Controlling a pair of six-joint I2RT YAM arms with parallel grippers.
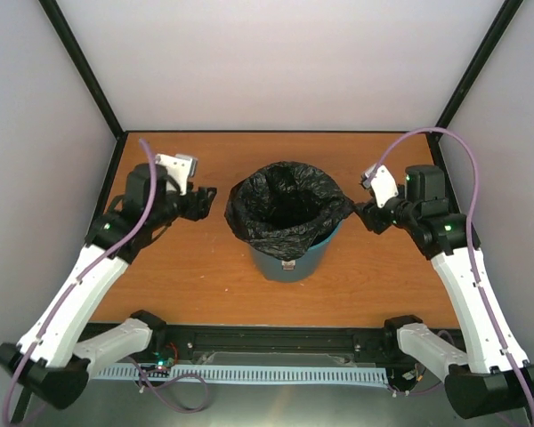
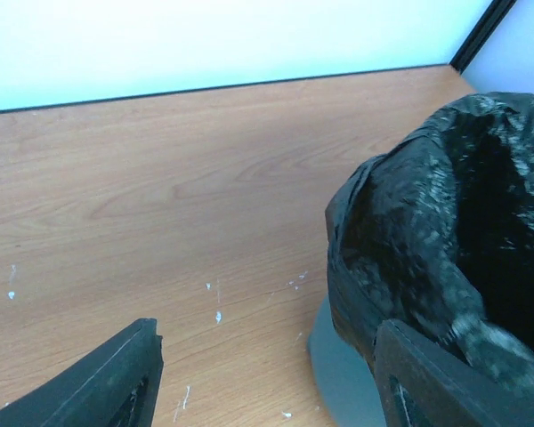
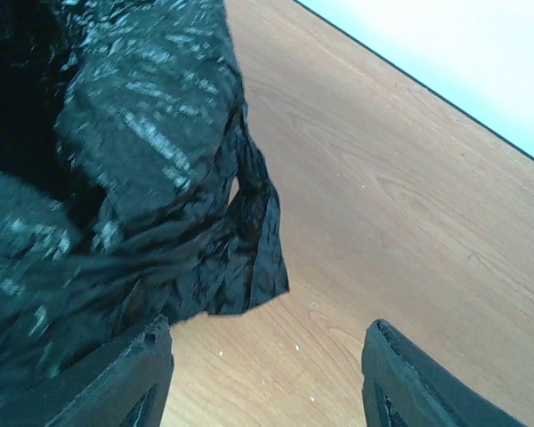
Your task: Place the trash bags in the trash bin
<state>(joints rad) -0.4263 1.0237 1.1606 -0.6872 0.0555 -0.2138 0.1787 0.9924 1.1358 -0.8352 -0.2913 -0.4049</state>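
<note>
My left gripper next grabs the bag's film folded outside the bin's rim, to fit the trash bag [image 1: 285, 209] over the trash bin.
The teal-blue trash bin [image 1: 289, 263] stands at the table's middle. A glossy black trash bag [image 1: 285, 209] lines it, its mouth open and its film folded over the rim. My left gripper [image 1: 210, 201] is open and empty just left of the bag's rim. In the left wrist view the bag [image 2: 454, 240] and a bit of the bin's wall [image 2: 343, 369] are at the right, by my right finger. My right gripper [image 1: 363, 213] is open and empty just right of the rim. In the right wrist view a loose flap of the bag [image 3: 254, 258] hangs over the table.
The wooden table [image 1: 196, 276] is ringed by white walls with black corner posts [image 1: 84, 67]. A black rail [image 1: 276, 342] runs along the near edge between the arm bases.
</note>
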